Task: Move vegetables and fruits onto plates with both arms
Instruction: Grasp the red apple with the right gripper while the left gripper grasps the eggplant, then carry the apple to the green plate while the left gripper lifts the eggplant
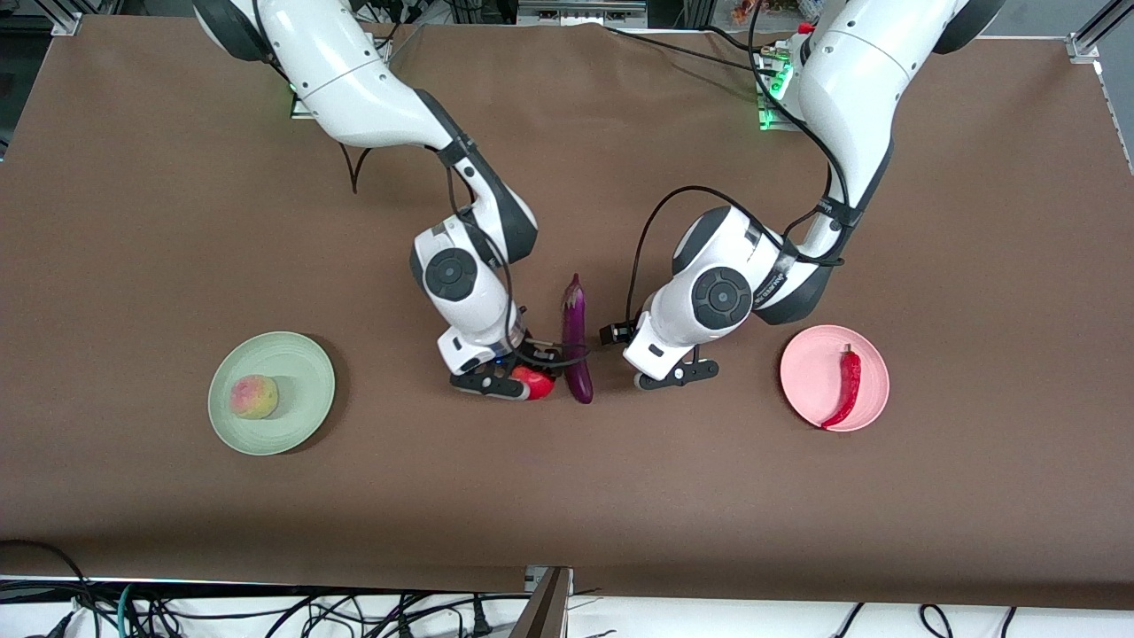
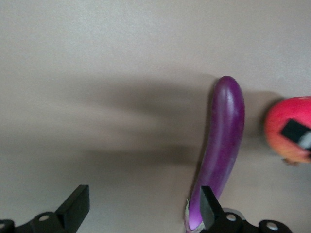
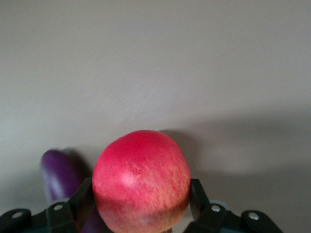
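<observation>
My left gripper is to grab the middle of its purple body (image 1: 575, 338) next, so that it can bring the eggplant onto the pink plate (image 1: 806, 377).
My right gripper (image 1: 512, 384) is shut on the bright red fruit (image 1: 536, 383) at table level in the middle of the table; in the right wrist view the fruit (image 3: 141, 179) fills the gap between both fingers. The purple eggplant (image 1: 576, 341) lies on the table right beside it, and also shows in the right wrist view (image 3: 60, 174). My left gripper (image 1: 678, 374) is open and empty, raised beside the eggplant (image 2: 223, 145) toward the pink plate. The peach-like fruit (image 1: 254, 396) sits on the mint green plate (image 1: 306, 372). The red chili (image 1: 846, 388) lies on the pink plate (image 1: 806, 377).
The brown table cloth (image 1: 567, 496) is bare between the plates and the front edge. Cables hang below the table's front edge (image 1: 266, 611). The red fruit (image 2: 286, 126) with a right finger on it shows at the side of the left wrist view.
</observation>
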You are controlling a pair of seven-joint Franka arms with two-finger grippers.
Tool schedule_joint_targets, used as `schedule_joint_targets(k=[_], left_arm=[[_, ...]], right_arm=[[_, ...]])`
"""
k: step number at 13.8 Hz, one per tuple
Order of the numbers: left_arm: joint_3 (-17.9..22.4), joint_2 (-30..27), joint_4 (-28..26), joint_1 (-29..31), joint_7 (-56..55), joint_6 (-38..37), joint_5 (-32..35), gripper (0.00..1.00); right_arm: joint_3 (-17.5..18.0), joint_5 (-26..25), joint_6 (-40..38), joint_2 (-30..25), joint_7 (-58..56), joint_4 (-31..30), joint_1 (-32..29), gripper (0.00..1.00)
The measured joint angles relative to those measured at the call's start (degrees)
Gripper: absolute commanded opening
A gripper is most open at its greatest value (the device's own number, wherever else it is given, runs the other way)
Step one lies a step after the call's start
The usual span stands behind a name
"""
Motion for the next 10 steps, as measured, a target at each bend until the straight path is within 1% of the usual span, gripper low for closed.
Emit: schedule_joint_targets(k=[2,4,6,8,10], left_arm=[[-0.2,0.3,0.0,-0.7,-2.1,0.5,0.0,1.0],[-0.3,1.1,-0.1,-2.1,-5.2,3.3,0.0,1.0],[-0.3,2.5,-0.2,-5.1,-8.9,6.2,0.0,1.0],[-0.1,4.2,-0.3,-7.6,-11.1,8.9,0.0,1.0],[0.2,5.8,-0.2,-8.0,-11.4,12.3,0.0,0.94]], right_arm=[[-0.2,0.0,-7.2,-2.3,-7.6,1.0,-4.5,0.07],[-0.2,0.0,-14.1,-5.0,-16.1,1.2,-9.5,0.07],[-0.4,-0.1,-19.5,-6.9,-23.3,1.3,-13.4,0.07],[-1.8,-0.3,-23.1,-7.7,-29.8,1.2,-15.9,0.07],[-4.3,-0.3,-24.8,-7.9,-36.6,1.2,-17.8,0.07]])
